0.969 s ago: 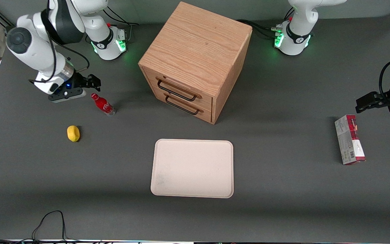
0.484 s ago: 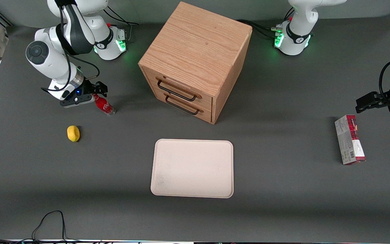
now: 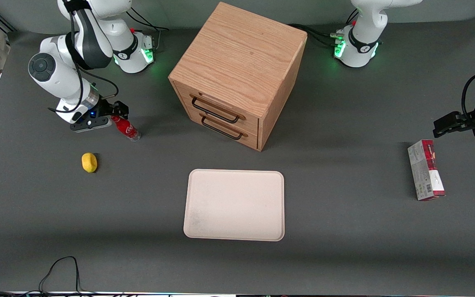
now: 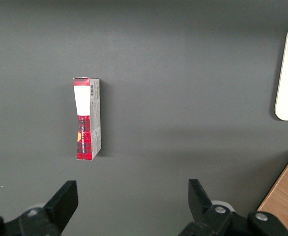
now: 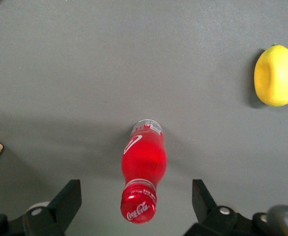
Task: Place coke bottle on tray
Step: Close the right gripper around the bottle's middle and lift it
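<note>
I will next grab the coke bottle by its red cap [image 5: 138,203] with my right gripper, so that I can set the bottle on the tray.
The coke bottle [image 3: 125,128] stands upright on the grey table, small and red with a red cap, toward the working arm's end. In the right wrist view the bottle [image 5: 143,169] shows from above, its cap between the two fingers with a wide gap on each side. My right gripper [image 3: 116,110] [image 5: 136,204] is open, just above the bottle's cap, not touching it. The cream tray [image 3: 234,204] lies flat nearer the front camera than the cabinet, with nothing on it.
A wooden drawer cabinet [image 3: 237,74] stands mid-table. A yellow lemon [image 3: 89,162] [image 5: 276,75] lies near the bottle, nearer the front camera. A red-and-grey carton [image 3: 426,175] [image 4: 87,118] lies toward the parked arm's end.
My right gripper has moved down toward the bottle's cap. The bottle has not moved.
</note>
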Robot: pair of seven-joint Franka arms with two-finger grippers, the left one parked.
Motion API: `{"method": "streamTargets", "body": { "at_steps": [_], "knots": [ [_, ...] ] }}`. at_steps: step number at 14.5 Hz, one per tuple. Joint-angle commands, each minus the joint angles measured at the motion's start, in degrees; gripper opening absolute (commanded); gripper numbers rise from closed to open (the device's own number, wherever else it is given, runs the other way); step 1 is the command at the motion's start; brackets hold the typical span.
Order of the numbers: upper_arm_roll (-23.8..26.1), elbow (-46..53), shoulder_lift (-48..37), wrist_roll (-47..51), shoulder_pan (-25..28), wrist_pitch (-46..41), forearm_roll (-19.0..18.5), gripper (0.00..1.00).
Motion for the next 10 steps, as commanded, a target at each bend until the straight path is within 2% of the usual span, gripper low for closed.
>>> {"method": "streamTargets", "body": {
  "at_steps": [1, 2, 3, 4, 5, 10],
  "knots": [
    [-0.3, -1.5, -1.1, -0.5, 0.3, 1.0, 0.5, 1.00],
    [-0.3, -1.5, -1.1, -0.5, 0.3, 1.0, 0.5, 0.99],
    [-0.3, -1.5, -1.1, -0.5, 0.3, 1.0, 0.5, 0.76],
    [-0.4, -1.6, -1.4, -0.4, 0.3, 1.0, 0.5, 0.23],
    [-0.4, -1.6, -1.4, -0.5, 0.3, 0.9, 0.5, 0.00],
    [-0.4, -1.5, -1.4, -0.4, 0.4, 0.9, 0.4, 0.00]
  ]
}}
